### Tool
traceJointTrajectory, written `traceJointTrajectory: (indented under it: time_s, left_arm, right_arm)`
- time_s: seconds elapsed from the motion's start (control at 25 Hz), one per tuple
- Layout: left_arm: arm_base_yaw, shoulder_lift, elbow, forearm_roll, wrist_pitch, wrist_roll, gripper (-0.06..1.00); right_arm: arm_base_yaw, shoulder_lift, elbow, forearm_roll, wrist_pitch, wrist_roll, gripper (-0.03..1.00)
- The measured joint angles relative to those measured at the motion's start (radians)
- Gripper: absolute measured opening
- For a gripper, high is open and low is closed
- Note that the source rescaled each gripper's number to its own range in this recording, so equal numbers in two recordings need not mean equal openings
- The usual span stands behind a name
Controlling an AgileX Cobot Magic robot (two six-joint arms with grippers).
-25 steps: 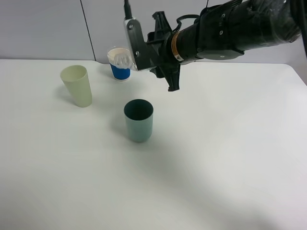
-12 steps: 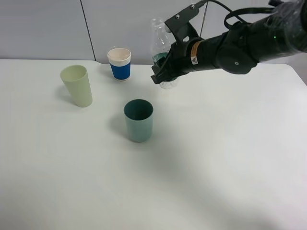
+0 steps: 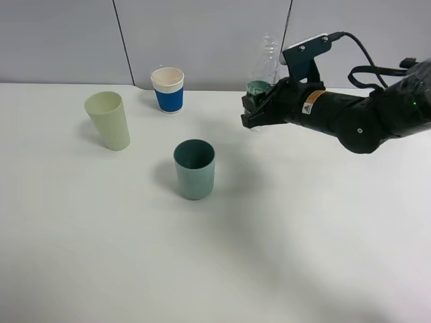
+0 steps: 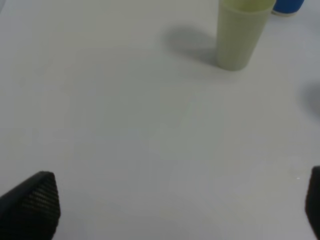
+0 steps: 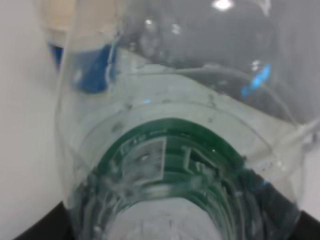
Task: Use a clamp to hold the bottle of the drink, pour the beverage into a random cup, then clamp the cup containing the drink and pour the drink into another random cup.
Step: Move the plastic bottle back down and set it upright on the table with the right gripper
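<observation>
The bottle's base [image 3: 256,128] is above the white table at the back, so my right gripper has to keep hold of the bottle for now. I should lower it about 7 cm and move it about 5 cm to the right first, then let go.
My right gripper [image 3: 258,112] is shut on a clear plastic bottle [image 3: 262,67] with a green label and holds it upright at the back of the table, right of the cups. The bottle fills the right wrist view [image 5: 175,150]. A blue paper cup with a white rim [image 3: 168,89] stands at the back. A pale green cup [image 3: 109,121] stands at the left and a teal cup [image 3: 195,168] in the middle. My left gripper [image 4: 175,207] is open and empty over bare table, with the pale green cup [image 4: 240,35] ahead of it.
A white table [image 3: 303,235] carries everything. A grey wall panel [image 3: 67,40] runs behind its back edge. The blue cup shows through the bottle in the right wrist view [image 5: 85,65] and at the edge of the left wrist view [image 4: 287,5].
My right arm has swung right and down, away from the blue cup, carrying the bottle. The bottle now stands upright. The cups have not moved.
</observation>
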Motion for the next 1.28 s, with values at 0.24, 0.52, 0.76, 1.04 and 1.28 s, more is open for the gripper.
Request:
traceJointTrajectory:
  time_s: [0.24,0.52,0.76,1.04,1.28]
  left_arm:
    - [0.000,0.000,0.000,0.000,0.000,0.000,1.00]
    - [0.000,0.000,0.000,0.000,0.000,0.000,1.00]
    - [0.000,0.000,0.000,0.000,0.000,0.000,1.00]
    - [0.000,0.000,0.000,0.000,0.000,0.000,1.00]
    - [0.000,0.000,0.000,0.000,0.000,0.000,1.00]
  right_arm:
    - [0.000,0.037,0.020,0.280,-0.164,-0.153,0.01]
    - [0.000,0.157,0.021,0.268,-0.270,-0.154,0.01]
    - [0.000,0.241,0.023,0.265,-0.321,-0.142,0.01]
    - [0.000,0.289,0.023,0.264,-0.346,-0.066,0.01]
    - [0.000,0.289,0.023,0.264,-0.362,-0.065,0.01]
